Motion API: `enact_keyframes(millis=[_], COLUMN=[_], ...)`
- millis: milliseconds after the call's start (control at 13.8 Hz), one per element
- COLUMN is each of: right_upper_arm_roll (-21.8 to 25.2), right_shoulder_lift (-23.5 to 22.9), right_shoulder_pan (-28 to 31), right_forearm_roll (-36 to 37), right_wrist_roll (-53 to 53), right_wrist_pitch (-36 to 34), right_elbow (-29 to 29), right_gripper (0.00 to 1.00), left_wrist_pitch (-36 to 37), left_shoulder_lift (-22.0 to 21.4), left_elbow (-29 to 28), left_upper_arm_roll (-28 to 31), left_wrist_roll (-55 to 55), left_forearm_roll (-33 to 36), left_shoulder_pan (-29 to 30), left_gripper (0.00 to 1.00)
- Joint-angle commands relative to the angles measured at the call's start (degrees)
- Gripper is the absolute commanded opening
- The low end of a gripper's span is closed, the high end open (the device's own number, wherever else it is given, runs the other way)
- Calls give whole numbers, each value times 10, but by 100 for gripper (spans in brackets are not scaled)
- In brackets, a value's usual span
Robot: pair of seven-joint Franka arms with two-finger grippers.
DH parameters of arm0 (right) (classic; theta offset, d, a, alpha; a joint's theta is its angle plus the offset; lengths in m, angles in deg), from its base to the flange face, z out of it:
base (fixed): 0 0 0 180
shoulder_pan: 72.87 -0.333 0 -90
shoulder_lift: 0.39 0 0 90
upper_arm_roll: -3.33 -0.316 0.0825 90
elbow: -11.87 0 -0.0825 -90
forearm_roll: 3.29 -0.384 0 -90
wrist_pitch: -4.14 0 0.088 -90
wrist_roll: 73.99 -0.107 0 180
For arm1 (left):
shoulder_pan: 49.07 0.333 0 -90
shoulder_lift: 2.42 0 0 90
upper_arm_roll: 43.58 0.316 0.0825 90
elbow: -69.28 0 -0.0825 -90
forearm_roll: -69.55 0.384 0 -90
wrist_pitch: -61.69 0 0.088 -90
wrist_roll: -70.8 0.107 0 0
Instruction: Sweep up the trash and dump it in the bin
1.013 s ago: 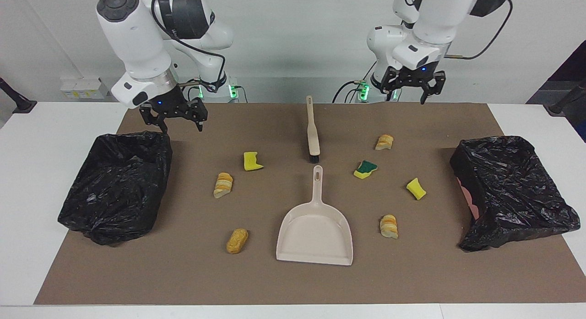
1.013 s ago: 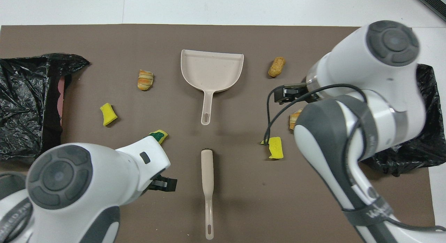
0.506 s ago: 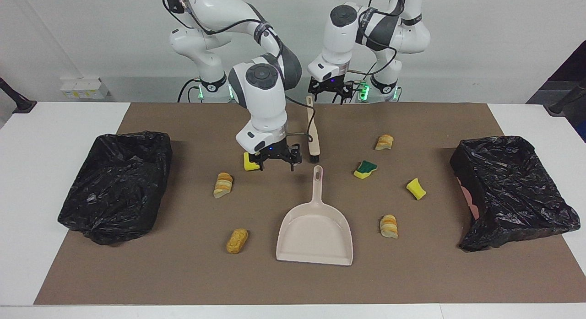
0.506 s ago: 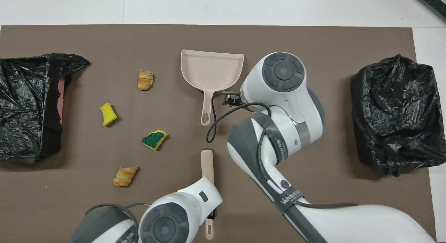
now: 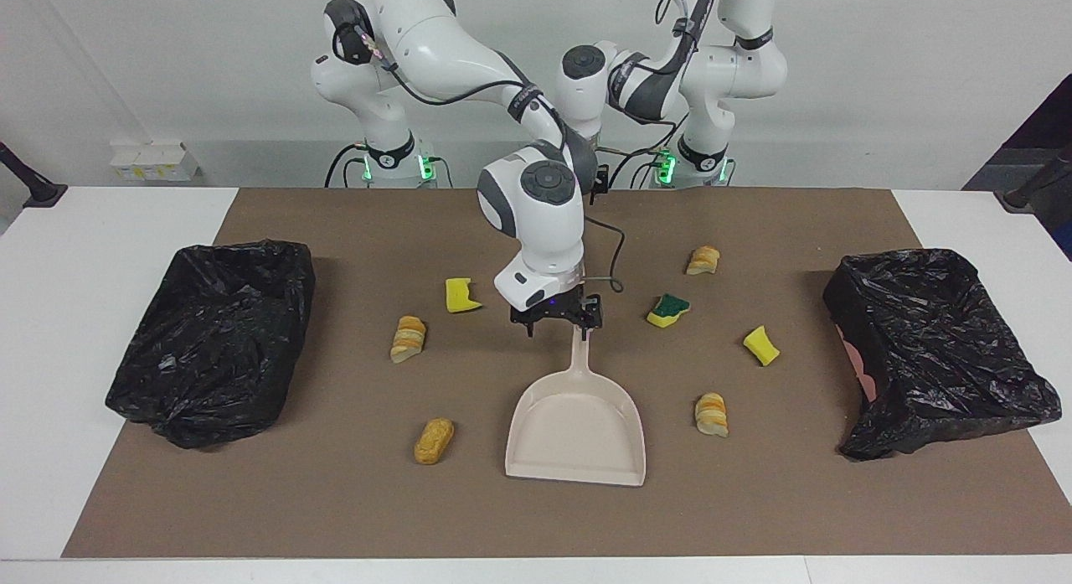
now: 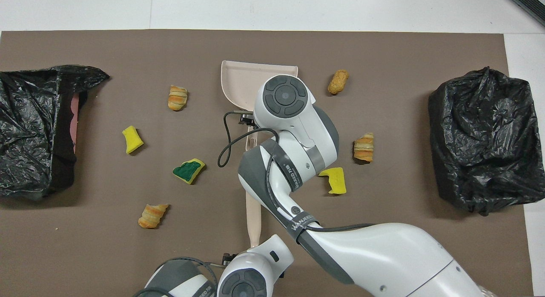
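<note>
My right gripper grabs the dustpan by its narrow handle (image 6: 251,139) next, since the dustpan's scoop (image 6: 246,82) is far wider than my open fingertips.
My right gripper (image 5: 559,328) hangs open just above the handle end of the beige dustpan (image 5: 576,433), which lies flat in the middle of the brown mat. The beige brush (image 6: 253,216) lies nearer to the robots, in line with that handle. My left arm's wrist (image 6: 247,278) sits over the brush's near end and hides its gripper. Several trash scraps lie around the dustpan: yellow sponge (image 5: 461,296), green-yellow sponge (image 5: 668,310), a striped bread lump (image 5: 408,338) and an orange lump (image 5: 434,441). One black-lined bin (image 5: 209,341) stands at the right arm's end.
A second black-lined bin (image 5: 930,349) stands at the left arm's end of the mat (image 5: 335,500). More scraps lie between it and the dustpan: a yellow chunk (image 5: 760,345) and two bread lumps (image 5: 711,414) (image 5: 703,260). White table borders the mat.
The right gripper has swung from beside the bin at its end to over the dustpan's handle. The left arm has come in over the brush's near end. Nothing on the mat moved.
</note>
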Motion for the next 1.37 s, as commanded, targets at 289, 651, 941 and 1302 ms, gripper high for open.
enact_keyframes(millis=[289, 651, 941, 1302], right_upper_arm_roll=[2, 1, 1, 1], right_shoulder_lift=[-29, -24, -23, 46], right_shoulder_pan=[-30, -30, -20, 15], right_forearm_roll=[25, 55, 79, 53], right_wrist_roll=[-16, -7, 10, 74], right_wrist_pitch=[16, 2, -25, -44], right_elbow=[-20, -14, -20, -4], right_gripper=[93, 8, 0, 0], left_wrist_pitch=[-10, -6, 17, 118], left_shoulder_lift=[19, 20, 21, 4], left_elbow=[-6, -5, 8, 57], left_upper_arm_roll=[4, 6, 9, 83], left_wrist_roll=[-3, 32, 62, 105], left_forearm_roll=[-6, -5, 4, 40], left_shoulder_pan=[-7, -4, 2, 8], left_gripper=[51, 0, 0, 0])
